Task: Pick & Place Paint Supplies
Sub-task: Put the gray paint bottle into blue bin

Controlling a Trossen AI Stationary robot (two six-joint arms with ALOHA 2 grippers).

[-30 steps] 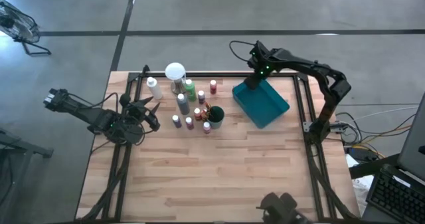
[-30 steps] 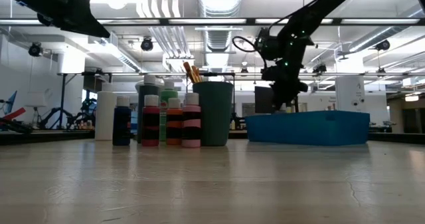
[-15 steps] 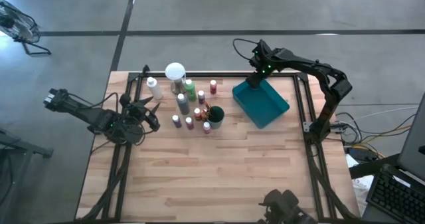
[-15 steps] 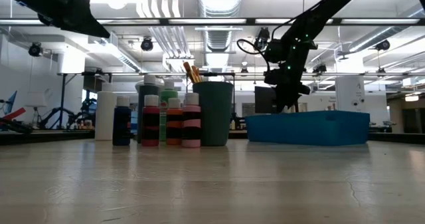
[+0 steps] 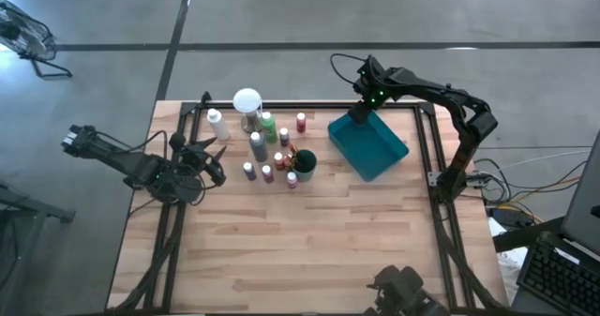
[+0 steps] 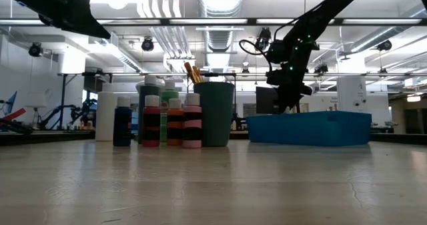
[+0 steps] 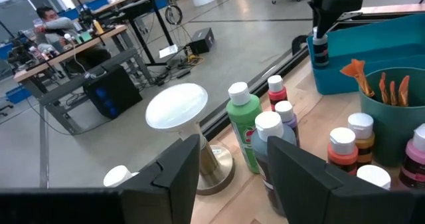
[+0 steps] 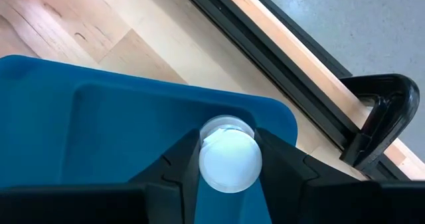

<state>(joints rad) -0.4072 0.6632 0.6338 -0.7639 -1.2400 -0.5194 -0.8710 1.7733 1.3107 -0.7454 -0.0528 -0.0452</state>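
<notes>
The paint bottle (image 8: 229, 159) is upright between the robot's fingers, inside the corner sides of the teal tray, so the bottle would stay standing if the right gripper opened now.
My right gripper (image 5: 362, 112) points down over the far corner of the teal tray (image 5: 380, 150) and is shut on a small white-capped paint bottle (image 8: 229, 159). The other paint bottles (image 5: 265, 147) stand upright in a cluster at the table's far left, beside a dark cup (image 5: 303, 162) with brushes (image 7: 382, 84) standing in it. My left gripper (image 5: 214, 157) hangs open near the left edge, level and facing the cluster, with nothing between its fingers (image 7: 176, 171). My right gripper pinches the bottle by its white cap (image 8: 229, 134) between its two fingers (image 8: 188, 164), from above and pointing down. The bottle stands upright in the hold (image 7: 320, 46) over the tray's far corner. The cap hides its lower end.
A round white-topped object on a metal base (image 5: 247, 102) stands at the far edge behind the bottles. A taller white bottle (image 5: 217, 124) stands to its left. A black clamp (image 8: 382, 117) grips the table's far rail. The near half of the wooden table (image 5: 309, 250) is bare.
</notes>
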